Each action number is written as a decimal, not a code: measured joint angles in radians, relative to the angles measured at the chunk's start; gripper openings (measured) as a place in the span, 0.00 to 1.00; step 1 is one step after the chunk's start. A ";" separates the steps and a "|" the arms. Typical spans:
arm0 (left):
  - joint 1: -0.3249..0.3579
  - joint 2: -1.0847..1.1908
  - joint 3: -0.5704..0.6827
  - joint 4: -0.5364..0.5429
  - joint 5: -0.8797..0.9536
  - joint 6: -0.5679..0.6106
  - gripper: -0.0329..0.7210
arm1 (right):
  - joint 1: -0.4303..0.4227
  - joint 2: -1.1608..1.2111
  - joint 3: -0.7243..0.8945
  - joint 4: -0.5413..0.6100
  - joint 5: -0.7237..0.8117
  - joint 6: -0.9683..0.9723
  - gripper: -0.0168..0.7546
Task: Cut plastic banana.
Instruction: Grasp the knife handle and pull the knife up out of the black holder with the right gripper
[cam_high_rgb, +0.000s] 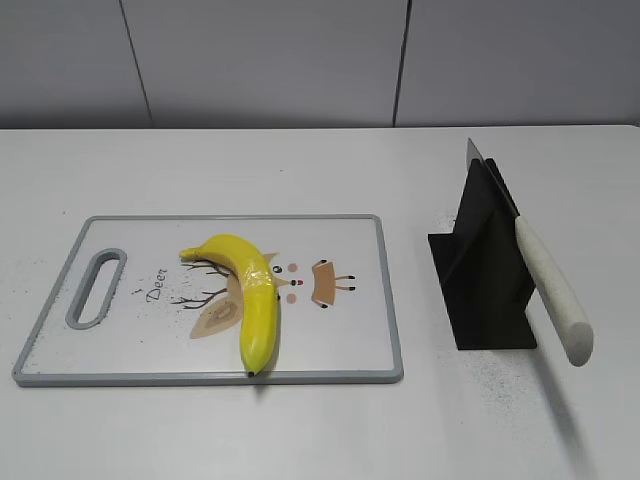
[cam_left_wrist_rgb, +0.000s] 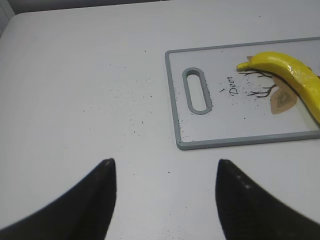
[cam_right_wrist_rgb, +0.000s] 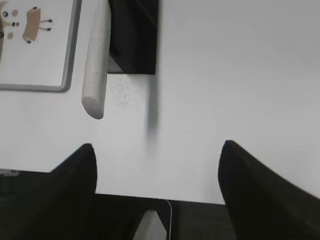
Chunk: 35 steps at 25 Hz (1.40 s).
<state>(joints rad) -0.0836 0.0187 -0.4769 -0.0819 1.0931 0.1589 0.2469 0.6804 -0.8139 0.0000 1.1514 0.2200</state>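
Note:
The knife's blade is tucked into the black stand. My right gripper should grab the knife by its white handle next, so it can cut the banana.
A yellow plastic banana lies on the white cutting board with the grey rim, at its middle; it also shows at the right edge of the left wrist view. A knife with a white handle rests slanted in a black stand; the handle and stand show in the right wrist view. My left gripper is open and empty over bare table, in front of the board's near left corner. My right gripper is open and empty near the table's front edge, short of the knife handle. Neither gripper shows in the exterior view.
The board has a handle slot at its left end and a printed deer drawing. Dark specks dot the white table around the board and stand. A grey panelled wall rises behind the table.

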 joint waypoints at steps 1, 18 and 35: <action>0.000 0.000 0.000 0.000 0.000 0.000 0.83 | 0.016 0.040 -0.013 0.000 0.011 0.001 0.76; 0.000 0.000 0.000 0.000 0.000 0.000 0.83 | 0.102 0.651 -0.261 0.121 0.035 0.019 0.76; 0.000 0.000 0.000 0.000 0.000 0.000 0.82 | 0.102 0.997 -0.274 0.140 -0.035 0.036 0.49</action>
<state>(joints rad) -0.0836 0.0187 -0.4769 -0.0819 1.0931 0.1589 0.3492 1.6771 -1.0884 0.1396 1.1167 0.2556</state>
